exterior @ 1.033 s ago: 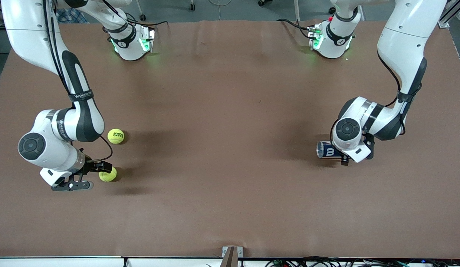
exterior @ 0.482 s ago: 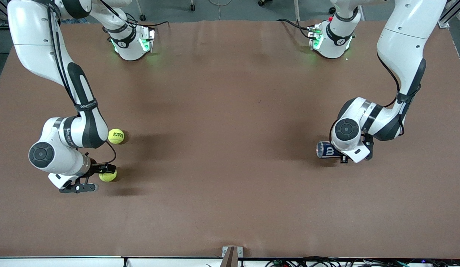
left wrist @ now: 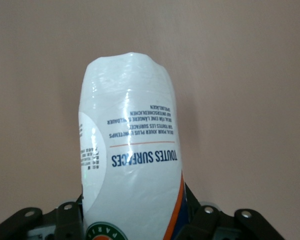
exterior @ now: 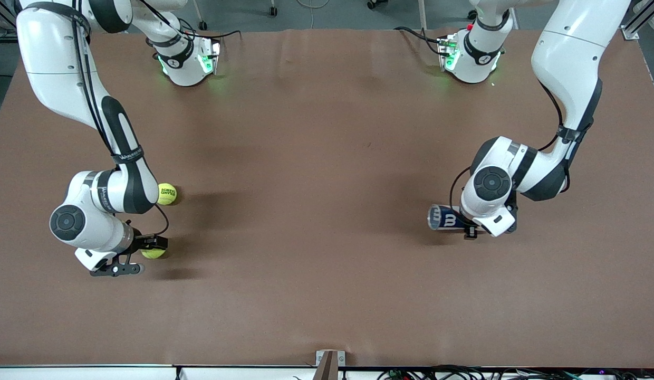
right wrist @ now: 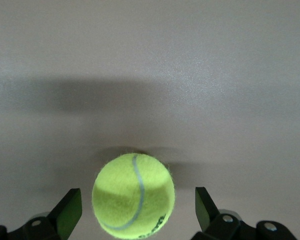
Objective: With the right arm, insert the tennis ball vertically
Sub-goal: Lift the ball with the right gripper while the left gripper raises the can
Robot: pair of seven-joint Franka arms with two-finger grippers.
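The tennis ball needs to go into the ball can (exterior: pixel 444 217), so my right gripper should next grab the ball by the felt sides on either side of its seam (exterior: pixel 153 253).
A yellow-green tennis ball (exterior: pixel 153 254) lies on the brown table toward the right arm's end. My right gripper (exterior: pixel 140 257) is low around it and open. In the right wrist view the tennis ball (right wrist: pixel 133 195) sits between the two fingers of the right gripper (right wrist: pixel 136 204), with a gap on each side. My left gripper (exterior: pixel 472 230) is shut on a dark blue and white ball can (exterior: pixel 444 217), held lying on its side just above the table toward the left arm's end. The can (left wrist: pixel 127 150) fills the left wrist view, reaching out from the left gripper (left wrist: pixel 132 222).
A second tennis ball (exterior: pixel 167 193) lies on the table farther from the front camera than the first, close beside the right arm's forearm. The brown table (exterior: pixel 316 211) stretches wide between the two arms.
The left gripper shut on the can and carried it a little toward the table's middle. The right gripper slid in around the tennis ball, still open.
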